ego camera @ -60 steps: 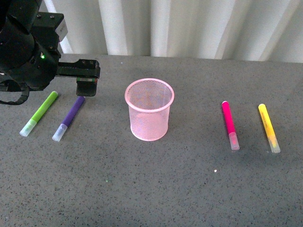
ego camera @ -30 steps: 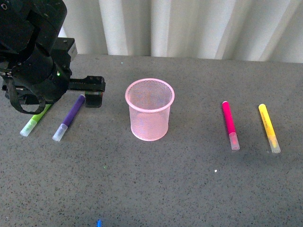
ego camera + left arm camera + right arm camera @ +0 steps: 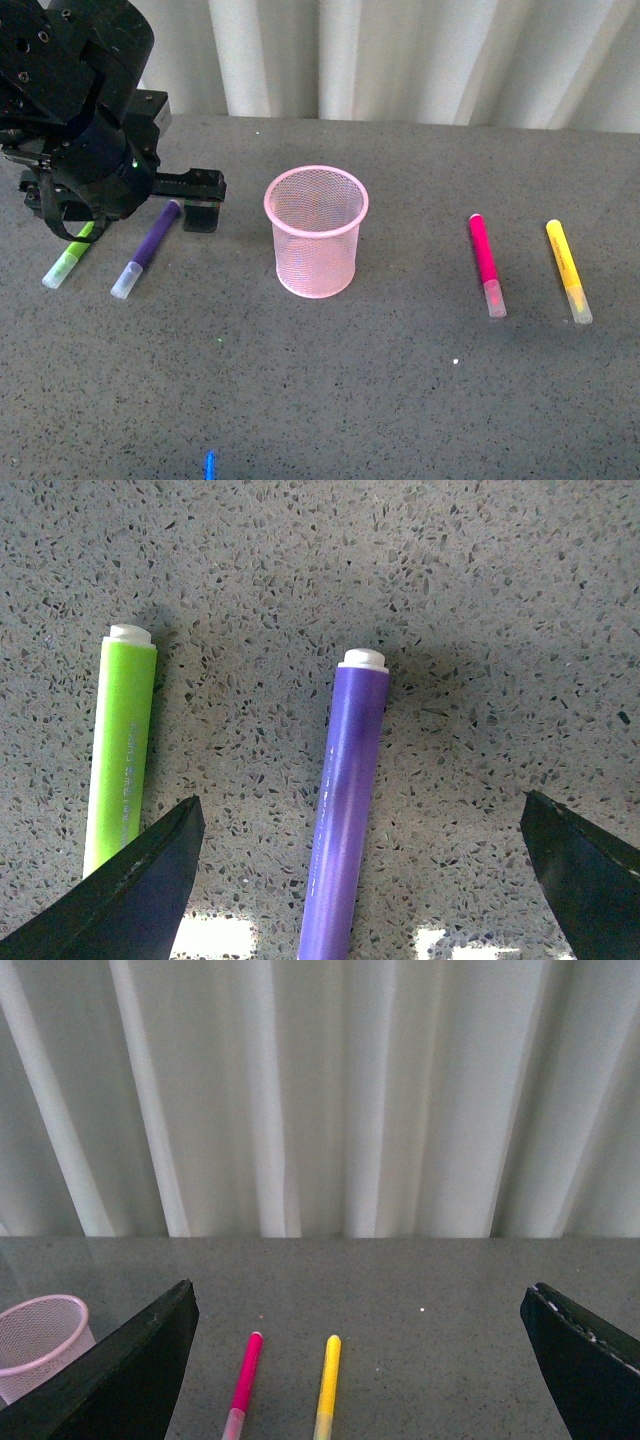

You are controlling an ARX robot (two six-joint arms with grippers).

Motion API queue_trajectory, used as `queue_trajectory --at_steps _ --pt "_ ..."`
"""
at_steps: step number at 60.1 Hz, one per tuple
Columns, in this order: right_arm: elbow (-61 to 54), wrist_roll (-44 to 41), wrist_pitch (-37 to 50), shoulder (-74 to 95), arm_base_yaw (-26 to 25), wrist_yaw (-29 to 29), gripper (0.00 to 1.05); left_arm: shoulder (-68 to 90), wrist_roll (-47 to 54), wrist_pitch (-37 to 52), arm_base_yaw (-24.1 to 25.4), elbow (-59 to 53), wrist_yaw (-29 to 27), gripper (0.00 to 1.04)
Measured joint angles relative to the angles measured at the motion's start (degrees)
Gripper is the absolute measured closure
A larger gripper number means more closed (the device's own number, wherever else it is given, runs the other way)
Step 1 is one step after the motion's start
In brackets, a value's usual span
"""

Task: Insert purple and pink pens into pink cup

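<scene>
The purple pen has to stand cap-down in the pink cup, so the robot's left gripper next needs to grab it by its white-tipped end.
The purple pen lies on the grey table left of the pink cup, which stands upright in the middle. My left gripper is open and hovers over the purple pen's far end. In the left wrist view the purple pen lies between the wide-open jaws of the left gripper, nearer one finger. The pink pen lies right of the cup. My right gripper is open, raised and empty, with the pink pen and the cup ahead of it.
A lime-green marker lies just left of the purple pen, partly under my left arm; it shows in the left wrist view. A yellow marker lies right of the pink pen. A small blue light reflection shows at the picture's lower edge. White curtain behind.
My left arm has moved mainly down, over the green marker and the purple pen's far end. Pens and cup have not moved.
</scene>
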Motion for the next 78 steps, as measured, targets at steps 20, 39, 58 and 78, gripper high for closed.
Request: queue_trajectory --at_steps 20,39,58,78 --pt "0.0 0.0 0.0 0.0 0.0 0.0 0.07 3.0 -0.1 0.4 -1.7 1.4 0.0 0.12" --pt "0.0 0.0 0.0 0.0 0.0 0.0 0.07 3.7 0.0 0.6 -2.3 2.0 0.1 0.63" --pt "0.0 0.0 0.0 0.0 0.0 0.0 0.07 3.8 0.5 2.1 -1.9 1.5 -0.7 0.92" --pt "0.0 0.0 0.0 0.0 0.0 0.0 0.07 -4.2 2.2 15.6 -0.6 -7.6 -6.4 0.92"
